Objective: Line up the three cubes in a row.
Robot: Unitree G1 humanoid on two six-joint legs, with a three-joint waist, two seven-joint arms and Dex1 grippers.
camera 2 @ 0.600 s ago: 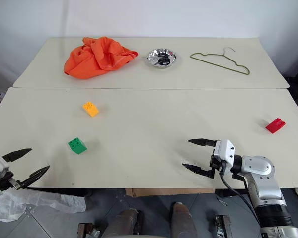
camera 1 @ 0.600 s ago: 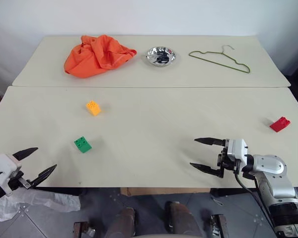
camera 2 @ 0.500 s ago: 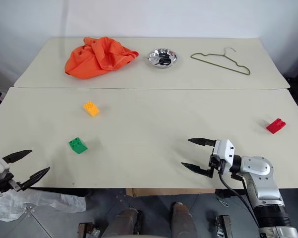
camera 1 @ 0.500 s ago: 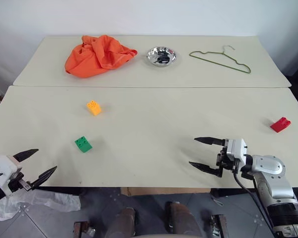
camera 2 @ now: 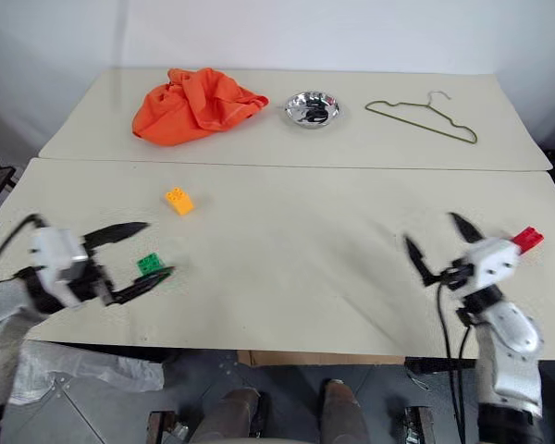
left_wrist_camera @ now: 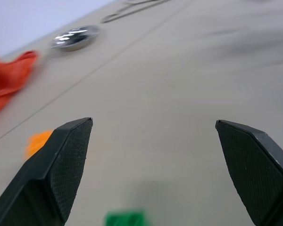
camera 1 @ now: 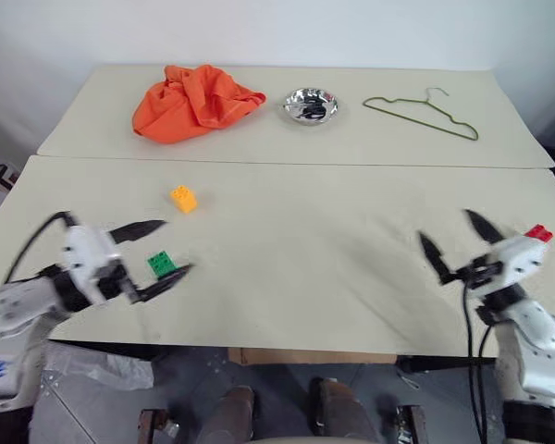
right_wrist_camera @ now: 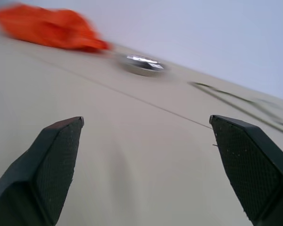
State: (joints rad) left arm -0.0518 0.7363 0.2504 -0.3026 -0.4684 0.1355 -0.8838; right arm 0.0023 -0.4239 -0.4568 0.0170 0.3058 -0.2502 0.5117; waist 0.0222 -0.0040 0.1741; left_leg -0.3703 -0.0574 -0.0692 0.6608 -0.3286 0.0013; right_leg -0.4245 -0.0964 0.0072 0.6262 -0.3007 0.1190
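My right gripper should grab the red cube by its smooth sides next, to line up the three cubes in a row.
Three cubes lie on the near table (camera 1: pixel 296 250). The yellow-orange one (camera 1: pixel 183 198) sits left of centre, and the green one (camera 1: pixel 161 265) is nearer the front edge. The red one (camera 1: pixel 537 232) is at the far right. My left gripper (camera 1: pixel 178 245) is open and level over the table, with the green cube between its two fingers (camera 1: pixel 143 227) and apart from both. In the left wrist view the green cube (left_wrist_camera: pixel 126 219) sits low between the fingers. My right gripper (camera 1: pixel 446 225) is open, tilted upward, just left of the red cube, with nothing between its fingers.
On the far table lie a crumpled orange cloth (camera 1: pixel 196 98), a steel bowl (camera 1: pixel 312 104) and a green wire hanger (camera 1: pixel 424 113). A seam (camera 1: pixel 287 164) separates the two tables. The front edge runs just below both grippers.
The left gripper came in from over the table's front left corner to straddle the green cube. The right gripper swung right and tilted up beside the red cube. The camera shifted slightly.
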